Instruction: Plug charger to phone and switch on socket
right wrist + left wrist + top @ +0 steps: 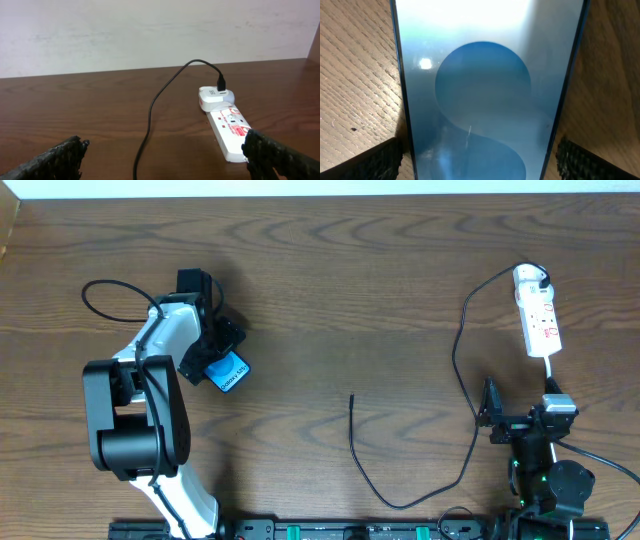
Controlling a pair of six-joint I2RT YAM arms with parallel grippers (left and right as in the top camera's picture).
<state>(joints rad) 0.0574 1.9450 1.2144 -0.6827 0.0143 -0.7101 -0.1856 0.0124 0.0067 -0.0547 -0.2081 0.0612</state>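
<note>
My left gripper will hold the phone (229, 372) by its long side edges, keeping the lettered end free, to pass it to my right gripper for plugging in the charger.
The phone (229, 372) lies flat on the wooden table at left, its light-blue screen with a darker blue oval filling the left wrist view (485, 90). My left gripper (217, 357) (480, 172) is open and straddles it, with one finger (370, 162) on each side, apart from its edges. The white socket (538, 313) (227, 127) lies at far right. The charger cable (465, 395) (150, 115) runs from an adapter at the socket's far end (212, 96) in a long loop to its free tip (352, 397) mid-table. My right gripper (522, 410) (165, 167) is open and empty, short of the socket.
The left arm's own thicker black cable (98, 288) loops at far left. A black rail with connectors (330, 530) runs along the table's near edge. A white wall (150, 30) stands behind the table's far edge.
</note>
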